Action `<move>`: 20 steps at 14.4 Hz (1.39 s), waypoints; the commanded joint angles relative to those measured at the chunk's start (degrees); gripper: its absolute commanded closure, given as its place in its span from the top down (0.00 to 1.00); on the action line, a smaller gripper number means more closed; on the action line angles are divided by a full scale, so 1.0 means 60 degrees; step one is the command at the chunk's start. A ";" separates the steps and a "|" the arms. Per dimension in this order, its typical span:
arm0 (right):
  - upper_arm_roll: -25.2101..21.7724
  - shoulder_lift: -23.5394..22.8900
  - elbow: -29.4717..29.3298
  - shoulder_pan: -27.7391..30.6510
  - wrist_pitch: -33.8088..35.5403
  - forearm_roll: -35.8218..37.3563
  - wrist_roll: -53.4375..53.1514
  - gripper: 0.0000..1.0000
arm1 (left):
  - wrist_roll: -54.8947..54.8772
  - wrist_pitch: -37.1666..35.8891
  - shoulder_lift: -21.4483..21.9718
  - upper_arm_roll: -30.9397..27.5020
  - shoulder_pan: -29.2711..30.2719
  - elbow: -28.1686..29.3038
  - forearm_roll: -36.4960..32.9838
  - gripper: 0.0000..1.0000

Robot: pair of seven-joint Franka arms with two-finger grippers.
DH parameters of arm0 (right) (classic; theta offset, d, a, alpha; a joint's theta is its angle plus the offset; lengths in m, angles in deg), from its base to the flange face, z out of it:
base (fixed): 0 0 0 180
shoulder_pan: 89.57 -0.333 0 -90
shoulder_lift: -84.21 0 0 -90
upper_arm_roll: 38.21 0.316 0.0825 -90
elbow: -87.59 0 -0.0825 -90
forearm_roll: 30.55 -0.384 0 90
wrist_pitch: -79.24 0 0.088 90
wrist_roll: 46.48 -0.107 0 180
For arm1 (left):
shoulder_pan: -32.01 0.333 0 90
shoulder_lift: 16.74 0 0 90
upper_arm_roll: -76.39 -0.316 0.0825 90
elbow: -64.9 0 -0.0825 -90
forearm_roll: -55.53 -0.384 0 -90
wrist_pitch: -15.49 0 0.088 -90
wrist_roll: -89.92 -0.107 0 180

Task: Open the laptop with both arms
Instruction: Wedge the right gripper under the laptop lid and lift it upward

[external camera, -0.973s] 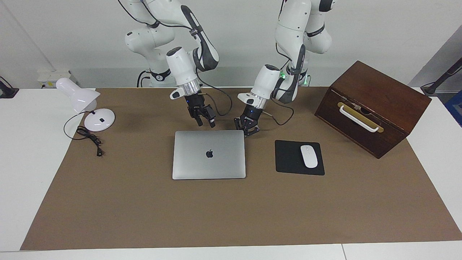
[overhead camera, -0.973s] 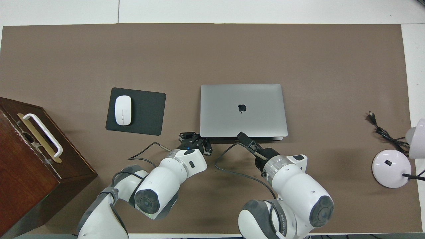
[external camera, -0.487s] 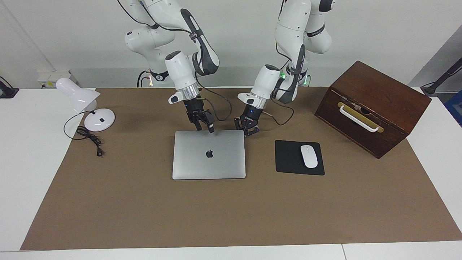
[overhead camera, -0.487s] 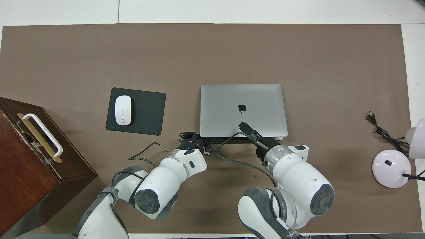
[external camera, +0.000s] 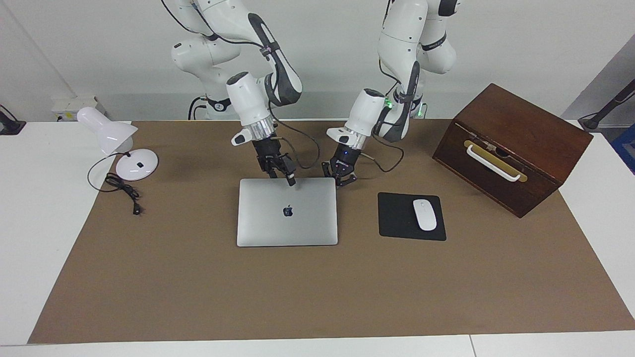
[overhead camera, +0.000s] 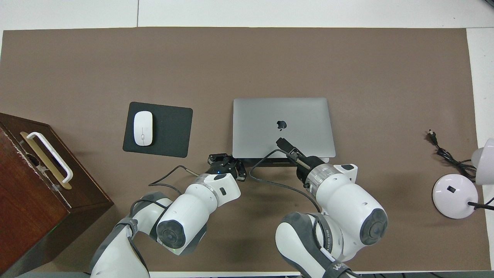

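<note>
My right gripper should next wedge under the silver lid at its free front edge (overhead camera: 284,156) and lift it to open the laptop (overhead camera: 282,121).
The silver-grey laptop (external camera: 287,213) lies on the brown mat with its lid down and the apple logo up; it also shows in the overhead view (overhead camera: 281,119). The lid's edge nearest the robots looks raised a little. My right gripper (external camera: 281,176) is at the middle of that edge, fingers apart, with one finger (overhead camera: 283,141) lying on the lid. My left gripper (external camera: 340,179) is low beside the laptop's corner nearest the robots, toward the left arm's end, with its fingers shut; it also shows in the overhead view (overhead camera: 227,164).
A black mouse pad (external camera: 394,225) with a white mouse (external camera: 424,214) lies beside the laptop toward the left arm's end. A brown wooden box (external camera: 511,144) with a white handle stands past it. A white desk lamp (external camera: 124,148) and its cord lie at the right arm's end.
My right gripper has moved onto the laptop's edge nearest the robots, one finger now on the lid. That edge has risen slightly. My left gripper has stayed put.
</note>
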 commanded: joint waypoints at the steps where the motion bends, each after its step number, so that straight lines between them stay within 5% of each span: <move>1: 0.0072 -0.0096 -0.0259 0.0176 0.0118 -0.0239 0.0408 1.00 | -0.0141 0.0154 -0.0418 -0.0146 -0.0183 -0.0179 0.0155 0.00; 20: 0.0057 -0.0447 -0.1197 0.0469 0.0719 -0.0225 0.0526 1.00 | -0.0156 0.0154 -0.0447 -0.0146 -0.0183 -0.0179 0.0155 0.00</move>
